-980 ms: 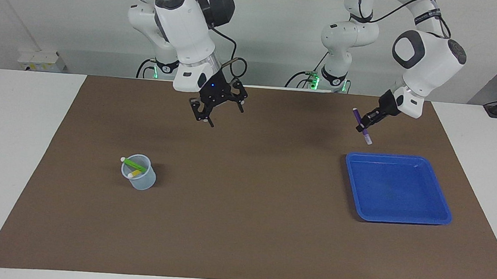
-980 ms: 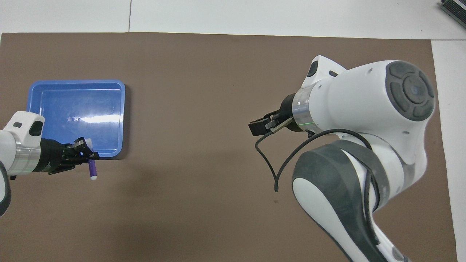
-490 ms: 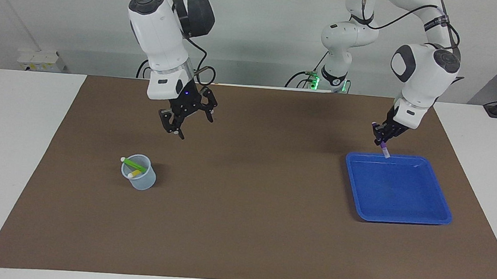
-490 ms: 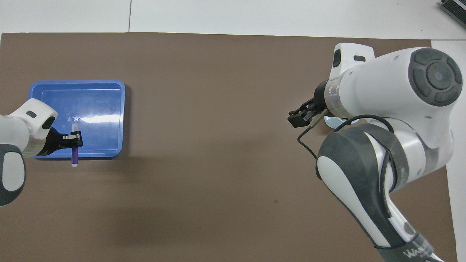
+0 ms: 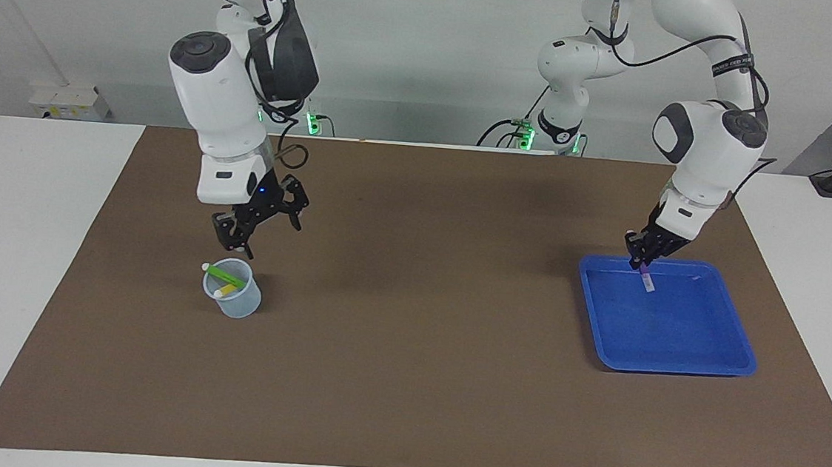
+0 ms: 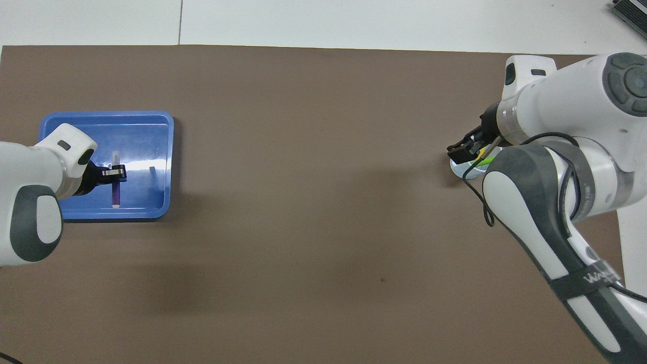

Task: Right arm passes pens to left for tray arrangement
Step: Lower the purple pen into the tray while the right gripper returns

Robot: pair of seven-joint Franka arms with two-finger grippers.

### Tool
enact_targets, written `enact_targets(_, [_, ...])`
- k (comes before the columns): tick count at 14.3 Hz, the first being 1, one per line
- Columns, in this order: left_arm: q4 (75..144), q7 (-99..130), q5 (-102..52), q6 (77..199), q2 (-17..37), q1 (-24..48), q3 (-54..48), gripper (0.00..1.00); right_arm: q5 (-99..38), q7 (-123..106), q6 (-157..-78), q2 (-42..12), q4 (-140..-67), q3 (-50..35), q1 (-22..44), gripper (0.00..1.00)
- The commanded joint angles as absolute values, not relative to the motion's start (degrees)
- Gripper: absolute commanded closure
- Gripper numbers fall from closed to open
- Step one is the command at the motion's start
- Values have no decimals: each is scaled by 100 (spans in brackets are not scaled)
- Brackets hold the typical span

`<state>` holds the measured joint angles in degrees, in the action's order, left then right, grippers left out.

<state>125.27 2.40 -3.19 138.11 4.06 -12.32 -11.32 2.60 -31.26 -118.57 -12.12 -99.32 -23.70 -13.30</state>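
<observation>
The yellow pen should next be picked up by its exposed upper end with my right gripper to pass it, because the cup's side (image 6: 463, 171) surrounds its lower part.
My left gripper (image 5: 642, 260) is shut on the purple pen (image 5: 647, 277), which is held nearly level with its pale tip low over the blue tray (image 5: 675, 335), in the part nearest the robots. From overhead the purple pen (image 6: 116, 191) lies within the tray's (image 6: 146, 136) outline, with the left gripper (image 6: 115, 173) across its middle. Whether the tip touches the tray floor I cannot tell. My right gripper (image 5: 260, 232) is open and holds nothing, hanging just above the translucent cup (image 5: 232, 299). In the cup lean the green pen (image 5: 224, 275) and the yellow pen (image 5: 226, 291).
A brown mat (image 5: 404, 381) covers the table's middle, with white table surface (image 5: 30, 233) at both ends. The cup (image 6: 464, 171) stands toward the right arm's end, partly under the right gripper (image 6: 460, 150) and its looped cable (image 6: 480, 202).
The left gripper carried the purple pen from beside the tray to over it and lowered it. The right gripper swung across to above the cup and came down, still open.
</observation>
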Motion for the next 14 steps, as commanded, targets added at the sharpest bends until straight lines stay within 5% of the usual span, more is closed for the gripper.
enact_targets(1, [12410,185,-176,14141,711,-1160,-1107,100,413,-3208,-12190,-1458,-10063,-2461,-1537,0])
enact_targets(11, [12375,202,-176,14959,1318,-1011,-1125,100,747,-3419,-12752,-1960,-10186,-2461,-1968,2])
enact_targets(14, [12419,185,-176,15003,1415,-950,-1125,100,747,-3419,-12762,-1942,-10265,-2470,-1969,12])
